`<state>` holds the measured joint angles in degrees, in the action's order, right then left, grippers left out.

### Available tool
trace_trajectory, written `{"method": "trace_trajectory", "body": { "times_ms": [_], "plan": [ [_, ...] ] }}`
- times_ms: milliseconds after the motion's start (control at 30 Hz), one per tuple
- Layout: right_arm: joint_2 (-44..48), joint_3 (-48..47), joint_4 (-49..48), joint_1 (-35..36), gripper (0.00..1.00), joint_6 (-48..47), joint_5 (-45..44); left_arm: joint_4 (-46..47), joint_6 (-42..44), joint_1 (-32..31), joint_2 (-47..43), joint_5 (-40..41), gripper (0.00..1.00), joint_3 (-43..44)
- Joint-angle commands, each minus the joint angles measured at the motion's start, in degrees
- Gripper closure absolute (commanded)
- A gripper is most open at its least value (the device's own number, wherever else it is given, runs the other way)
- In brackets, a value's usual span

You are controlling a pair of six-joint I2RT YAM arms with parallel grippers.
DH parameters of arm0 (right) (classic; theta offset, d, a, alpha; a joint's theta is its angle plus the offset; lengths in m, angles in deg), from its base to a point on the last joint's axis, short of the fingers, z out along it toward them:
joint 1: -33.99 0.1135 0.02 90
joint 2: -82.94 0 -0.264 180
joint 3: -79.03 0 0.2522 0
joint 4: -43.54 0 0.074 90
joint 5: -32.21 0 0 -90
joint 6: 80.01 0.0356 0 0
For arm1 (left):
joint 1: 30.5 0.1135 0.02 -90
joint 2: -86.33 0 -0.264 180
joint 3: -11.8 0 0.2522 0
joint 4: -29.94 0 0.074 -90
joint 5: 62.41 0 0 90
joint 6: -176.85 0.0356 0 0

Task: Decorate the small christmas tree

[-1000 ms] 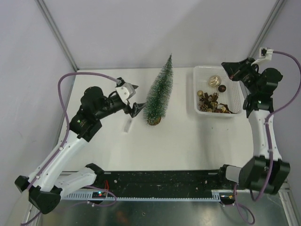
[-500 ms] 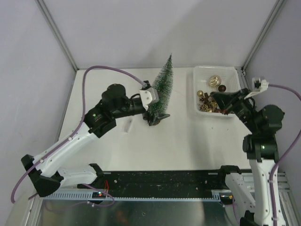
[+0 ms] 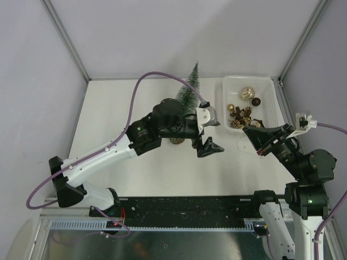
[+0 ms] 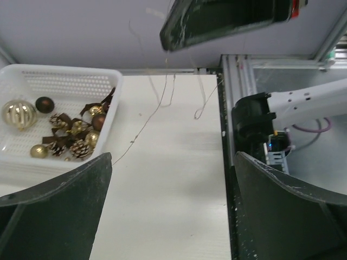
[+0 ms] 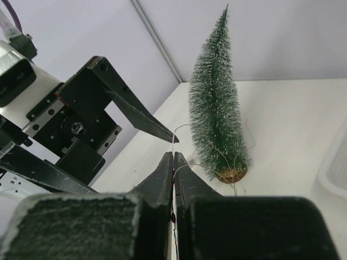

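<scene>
My left gripper grabs the wire by its dangling strand next, to wind it around the small christmas tree (image 3: 189, 86).
The small christmas tree (image 3: 189, 86) stands upright at the back middle of the table, its lower part hidden behind my left arm. The right wrist view shows the whole tree (image 5: 217, 108) on its wooden disc base (image 5: 232, 174). A thin wire (image 5: 183, 129) hangs free in front of the tree and runs into my right gripper (image 5: 173, 155), which is shut on it. My right gripper (image 3: 245, 129) hangs just in front of the basket. My left gripper (image 3: 210, 147) is open and empty, right of the tree and facing the right gripper (image 4: 227, 19), from which the thin wire dangles.
A white mesh basket (image 3: 225, 103) at the back right holds gold and brown baubles (image 3: 247, 92) and pine cones (image 4: 80, 147). The basket (image 4: 65, 76) lies left in the left wrist view. A black rail (image 3: 184, 208) runs along the table's near edge.
My left arm swung right across the front of the tree and its jaws opened wider. My right arm drew back from the basket toward the near side, staying shut.
</scene>
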<state>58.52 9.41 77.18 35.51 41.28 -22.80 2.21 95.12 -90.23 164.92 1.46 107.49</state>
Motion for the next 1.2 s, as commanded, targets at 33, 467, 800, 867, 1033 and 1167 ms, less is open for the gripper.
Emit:
{"method": "trace_trajectory", "body": {
  "times_ms": [33,467,800,867,1033,1167],
  "plan": [
    [2.54,0.82,2.29,0.64,1.0,1.8,1.12,2.64,-7.11,-2.18,3.19,-0.74,0.0,5.54],
    [4.5,2.84,0.31,1.03,1.0,4.43,1.55,3.1,-10.55,-7.55,11.24,-0.21,0.04,11.33],
    [5.08,2.83,0.53,1.39,1.0,4.48,1.53,2.1,-8.97,-8.04,10.76,0.42,0.78,10.56],
    [4.98,2.81,0.69,1.38,1.0,4.48,1.39,1.36,-8.51,-8.04,9.76,1.57,0.91,9.59],
    [4.92,2.82,1.25,1.41,0.93,4.11,1.0,-1.62,-5.51,-7.84,6.04,2.45,1.0,6.77],
    [5.09,2.78,1.61,1.39,0.72,4.08,0.64,-4.95,-4.43,-6.95,2.51,1.5,1.0,4.53]
  ]
}}
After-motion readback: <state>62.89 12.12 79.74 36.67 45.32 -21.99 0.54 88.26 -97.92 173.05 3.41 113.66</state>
